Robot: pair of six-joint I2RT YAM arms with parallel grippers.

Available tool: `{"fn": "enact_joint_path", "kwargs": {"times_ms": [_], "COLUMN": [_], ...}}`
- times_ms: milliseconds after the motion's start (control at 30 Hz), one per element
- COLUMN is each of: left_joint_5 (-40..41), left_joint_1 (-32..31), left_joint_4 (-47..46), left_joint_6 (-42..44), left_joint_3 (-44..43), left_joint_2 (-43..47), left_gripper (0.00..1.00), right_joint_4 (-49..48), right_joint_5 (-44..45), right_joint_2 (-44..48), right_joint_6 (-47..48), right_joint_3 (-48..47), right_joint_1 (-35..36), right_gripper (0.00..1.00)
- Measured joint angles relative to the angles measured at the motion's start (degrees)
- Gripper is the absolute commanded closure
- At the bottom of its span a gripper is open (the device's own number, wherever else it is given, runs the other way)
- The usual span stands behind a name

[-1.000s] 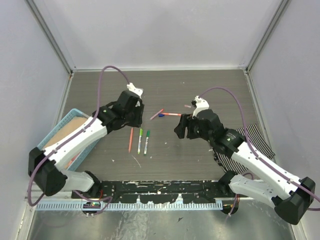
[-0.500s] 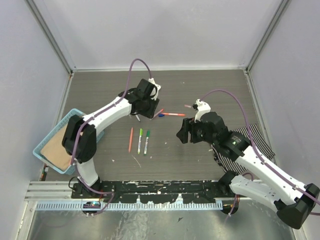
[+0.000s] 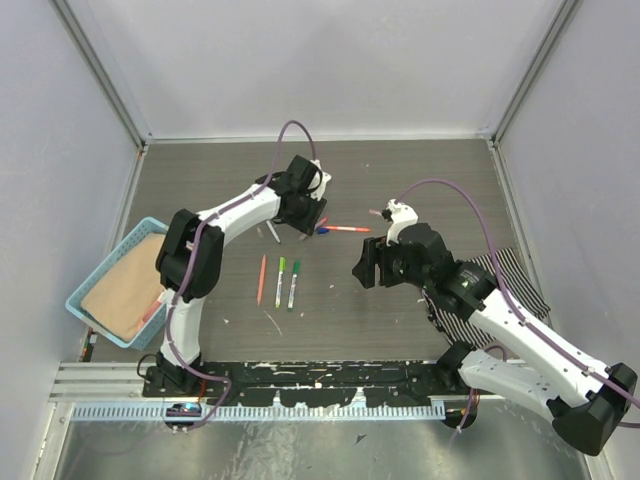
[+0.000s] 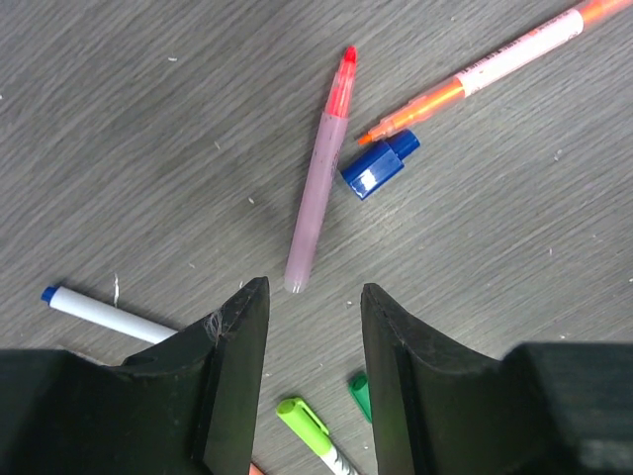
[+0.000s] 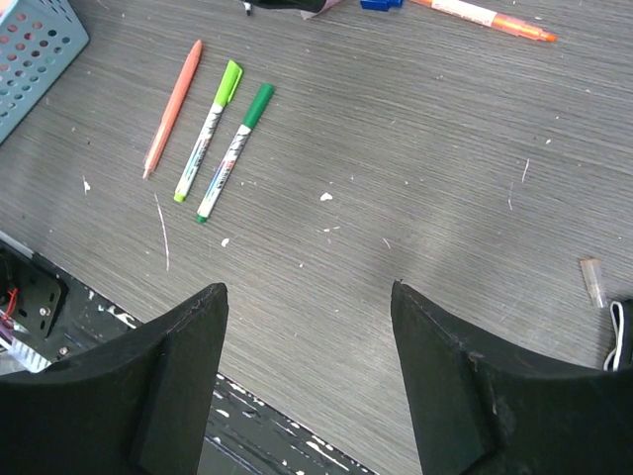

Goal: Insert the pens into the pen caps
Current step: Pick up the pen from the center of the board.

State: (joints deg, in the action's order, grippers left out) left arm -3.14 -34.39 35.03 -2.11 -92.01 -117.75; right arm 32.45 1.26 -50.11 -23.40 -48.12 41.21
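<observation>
The pink pen's blunt end is beyond my left gripper's fingers, so they would miss it if I closed now. I need to lower my left gripper about 3 cm toward that end before closing on it.
My left gripper (image 3: 303,226) (image 4: 315,297) hovers open, its tips just short of the blunt end of a pink pen with a red tip (image 4: 318,188). A blue pen cap (image 4: 381,165) (image 3: 322,231) lies beside that pen, touching the tip of an orange-and-white pen (image 4: 495,64) (image 3: 346,229). A white pen with a blue tip (image 4: 104,312) lies to the left. Nearer the arms lie an all-orange pen (image 3: 261,279), a light-green-capped pen (image 3: 280,270) and a dark-green-capped pen (image 3: 293,285). My right gripper (image 3: 364,262) (image 5: 309,287) hangs open and empty over bare table.
A blue basket (image 3: 110,285) holding a tan pad sits at the left edge. A striped cloth (image 3: 510,275) lies under the right arm. A small clear cap (image 5: 592,281) rests on the table near it. Grey walls close in the table on three sides.
The left arm has swung right and back, from beside the basket to the pink pen and blue cap, its jaws a little wider. The right arm has barely moved.
</observation>
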Motion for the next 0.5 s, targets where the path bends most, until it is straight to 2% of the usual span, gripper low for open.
{"fn": "enact_joint_path", "kwargs": {"times_ms": [500], "left_joint_5": [-1.18], "left_joint_1": [0.85], "left_joint_4": [0.46], "left_joint_6": [1.64], "left_joint_3": [-3.30], "left_joint_2": [-4.79], "left_gripper": [0.54], "right_joint_4": [0.20], "right_joint_5": [-0.07], "right_joint_2": [-2.16], "right_joint_6": [1.05], "right_joint_3": [0.00], "right_joint_1": [0.00], "right_gripper": [0.28]}}
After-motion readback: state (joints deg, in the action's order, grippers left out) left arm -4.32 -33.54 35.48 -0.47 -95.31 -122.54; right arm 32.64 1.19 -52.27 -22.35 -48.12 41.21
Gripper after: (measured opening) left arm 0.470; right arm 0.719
